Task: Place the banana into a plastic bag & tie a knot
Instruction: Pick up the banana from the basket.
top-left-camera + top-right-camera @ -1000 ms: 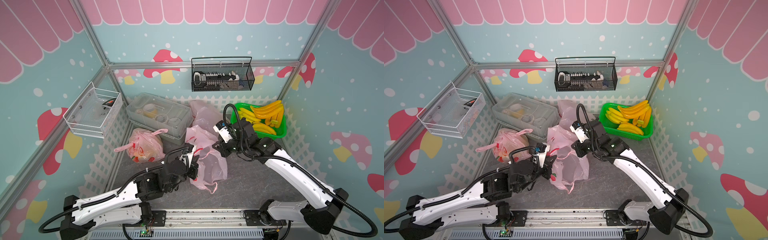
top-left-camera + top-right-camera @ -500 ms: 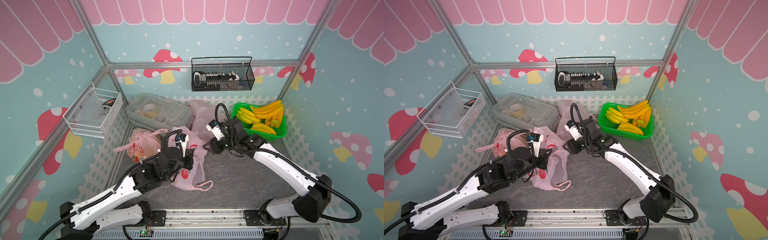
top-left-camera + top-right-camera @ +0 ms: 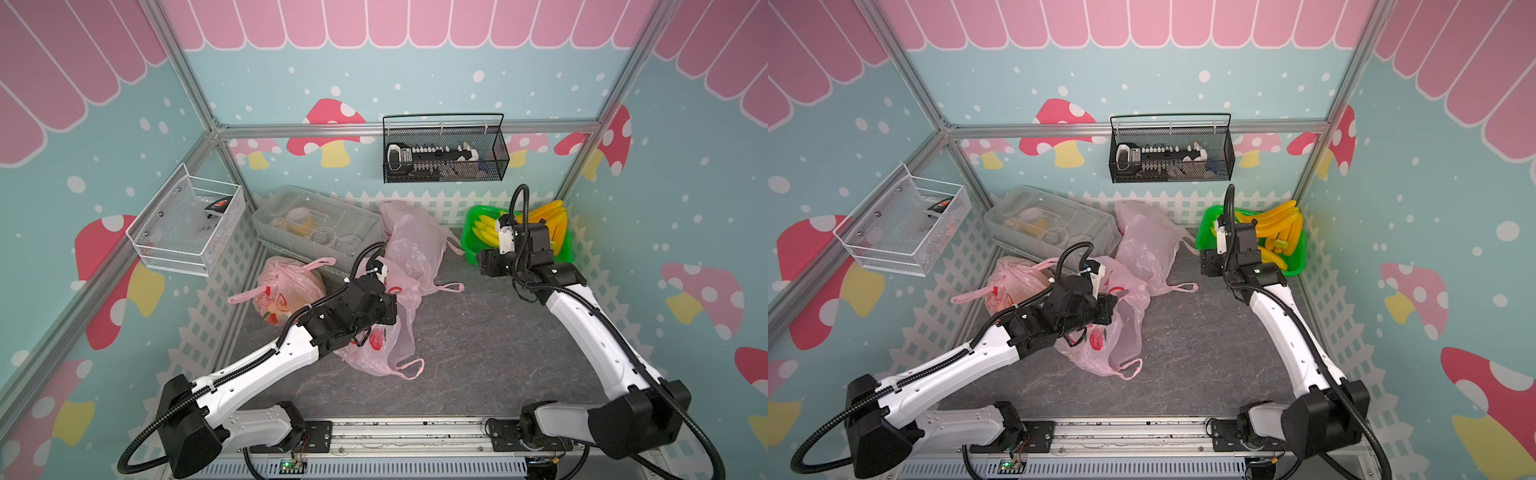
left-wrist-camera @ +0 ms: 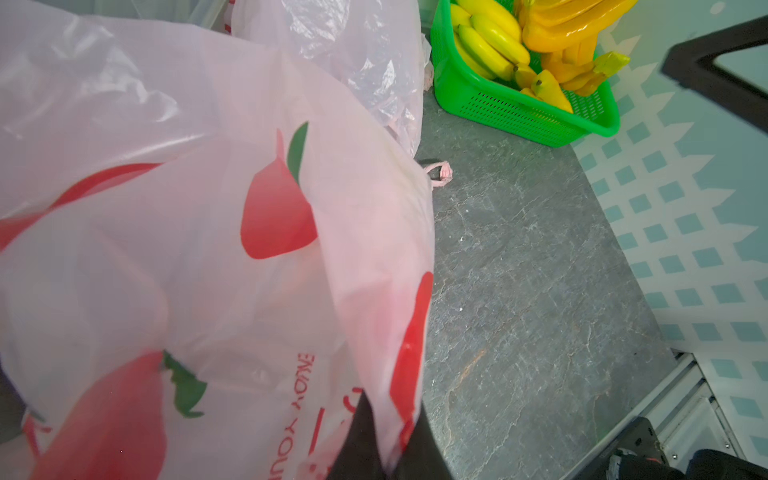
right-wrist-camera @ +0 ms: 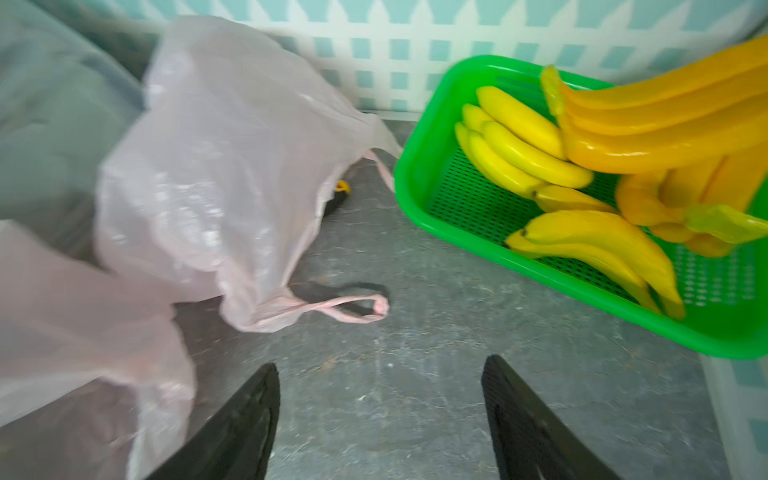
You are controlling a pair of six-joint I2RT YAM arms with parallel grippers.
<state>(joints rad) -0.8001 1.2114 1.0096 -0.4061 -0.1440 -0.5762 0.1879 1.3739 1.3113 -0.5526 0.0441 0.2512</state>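
Observation:
Next, my right gripper grabs the orange banana bunch by its greenish stem, so that the bananas stay free to enter the bag.
The pink plastic bag (image 3: 390, 345) with red fruit print hangs from my left gripper (image 4: 388, 457), which is shut on a fold of its film (image 4: 208, 249). The bag's lower part rests on the grey floor, with a handle loop (image 3: 409, 368) trailing toward the front. Yellow bananas (image 3: 484, 228) and an orange bunch (image 3: 544, 214) lie in a green basket (image 3: 469, 249) at the back right. My right gripper (image 5: 380, 370) is open and holds nothing. It hovers at the front left corner of the basket (image 5: 415, 199), in both top views (image 3: 1208, 262).
A second, plain pink bag (image 3: 415, 241) lies crumpled between the basket and a clear lidded box (image 3: 316, 224). A knotted, filled bag (image 3: 282, 286) sits at the left fence. A white wire basket (image 3: 187, 228) and a black mesh basket (image 3: 444, 153) hang on the walls.
My right gripper let go of the printed bag, opened, and swung right to the green basket. My left gripper carried the bag back and down.

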